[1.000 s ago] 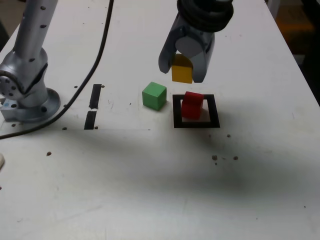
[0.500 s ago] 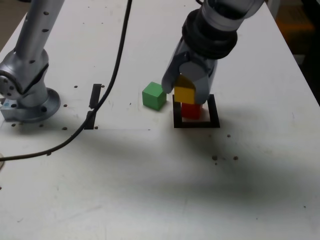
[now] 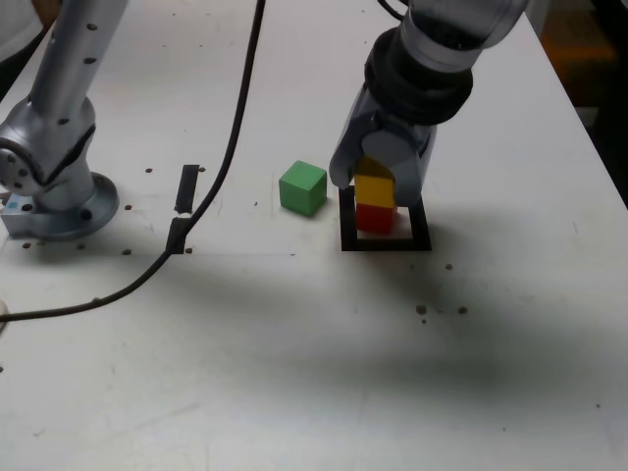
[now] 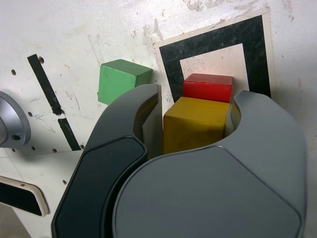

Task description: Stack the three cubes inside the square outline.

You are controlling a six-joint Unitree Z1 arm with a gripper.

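The yellow cube's base is resting on the red cube's top in the exterior view, so my gripper needs to open now and release it.
The red cube (image 3: 374,218) (image 4: 208,88) stands inside the black square outline (image 3: 385,241) (image 4: 216,39). On top of it sits the yellow cube (image 3: 374,189) (image 4: 194,124), with my gripper (image 3: 377,182) (image 4: 195,124) shut on its two sides. The green cube (image 3: 302,187) (image 4: 121,80) rests on the white table just outside the outline, on the exterior view's left of it, apart from the stack.
The arm's grey base (image 3: 51,186) stands at the exterior view's left, and a black cable (image 3: 211,191) trails from it across the table. Two short black strips (image 3: 183,208) lie between the base and the green cube. Small screw holes dot the tabletop.
My gripper has come down with the yellow cube, from above and behind the outline onto the red cube. The cable has swung along with the arm.
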